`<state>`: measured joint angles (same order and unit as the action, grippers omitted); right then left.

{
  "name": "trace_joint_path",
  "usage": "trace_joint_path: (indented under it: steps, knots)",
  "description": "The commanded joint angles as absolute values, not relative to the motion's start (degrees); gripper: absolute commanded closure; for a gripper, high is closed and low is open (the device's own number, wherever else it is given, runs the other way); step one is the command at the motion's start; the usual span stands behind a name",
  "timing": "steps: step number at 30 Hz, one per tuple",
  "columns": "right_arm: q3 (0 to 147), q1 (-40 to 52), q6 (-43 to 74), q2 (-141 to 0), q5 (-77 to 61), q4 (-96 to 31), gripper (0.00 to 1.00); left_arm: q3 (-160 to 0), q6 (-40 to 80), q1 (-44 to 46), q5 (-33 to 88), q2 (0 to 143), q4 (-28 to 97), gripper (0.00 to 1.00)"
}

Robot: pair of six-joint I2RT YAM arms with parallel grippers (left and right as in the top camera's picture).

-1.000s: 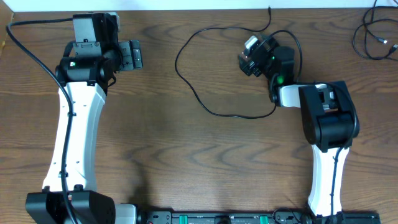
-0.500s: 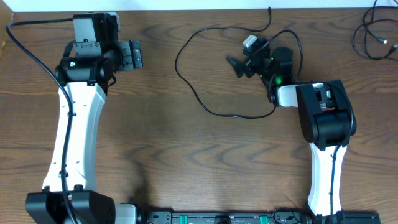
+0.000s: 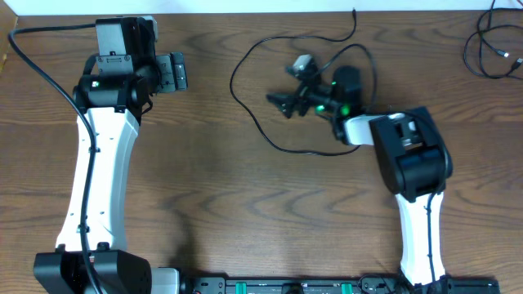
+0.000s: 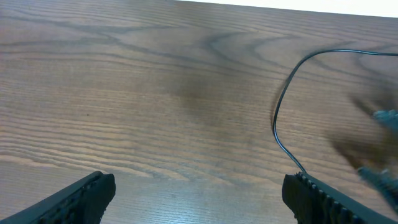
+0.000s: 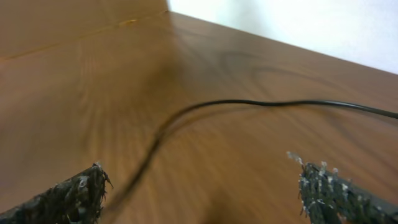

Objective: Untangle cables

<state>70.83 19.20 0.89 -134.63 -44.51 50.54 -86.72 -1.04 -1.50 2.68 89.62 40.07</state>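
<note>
My right gripper is to grab the black cable next by its mid-length at the loop's curved side, and this will let me shift the cable to the right across the table.
One black cable (image 3: 233,86) lies in a wide loop on the table's far middle, its end running to the back edge. My right gripper (image 3: 286,85) hovers inside that loop, pointing left, jaws open and holding nothing. In the right wrist view the cable (image 5: 249,102) curves across ahead and runs blurred down toward the left fingertip (image 5: 78,193); the right gripper (image 5: 205,193) is empty. My left gripper (image 3: 173,72) stays open at the far left, well clear of the loop. The left wrist view shows its gripper (image 4: 199,196) over bare wood, with the cable (image 4: 277,118) to the right.
More black cables (image 3: 490,49) lie bunched at the far right corner. The wooden table (image 3: 245,212) ends at a white edge along the back. A control bar (image 3: 286,286) sits along the front edge between the arm bases.
My right gripper has swung leftward, from the loop's right side to over its middle. The cable and the left arm have not moved.
</note>
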Motion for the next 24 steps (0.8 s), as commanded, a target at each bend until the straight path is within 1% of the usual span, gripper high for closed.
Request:
trace_joint_path:
  steps: [1,6,10,11,13,15,17,19,22,24]
  knots:
    - [71.4,22.5,1.6,-135.2,-43.6,50.4,0.03,-86.9,-0.1,-1.7,2.3,89.6,40.1,0.08]
    - [71.4,25.3,1.6,-135.2,-43.6,47.2,0.11,-86.9,-0.1,-1.7,2.3,89.6,40.1,0.08]
    - [71.4,27.1,1.5,-135.2,-43.6,40.9,0.19,-86.9,-0.1,-1.7,2.3,89.6,40.1,0.08]
    - [71.4,27.4,0.6,-135.2,-43.6,38.9,0.22,-86.9,-0.1,-1.7,2.3,89.6,40.1,0.08]
    - [71.4,27.8,-2.3,-135.2,-43.5,35.2,0.32,-86.9,-0.1,-1.7,2.3,89.6,40.1,0.08]
    - [71.4,28.1,-4.3,-135.2,-42.3,31.7,0.47,-86.9,-0.1,-1.7,2.3,89.6,40.1,0.08]
    - [71.4,28.5,-5.0,-135.2,-39.4,28.5,0.53,-86.9,-0.1,-1.7,2.3,89.6,40.1,0.08]
    - [71.4,28.9,-6.0,-135.2,-35.6,25.4,0.61,-86.9,-0.1,-1.7,2.3,89.6,40.1,0.08]
    - [71.4,29.7,-9.1,-135.2,-30.4,21.3,0.65,-86.9,-0.1,-1.7,2.3,89.6,40.1,0.08]
    - [71.4,30.4,-11.4,-135.2,-26.7,18.9,0.71,-86.9,-0.1,-1.7,2.3,89.6,40.1,0.08]
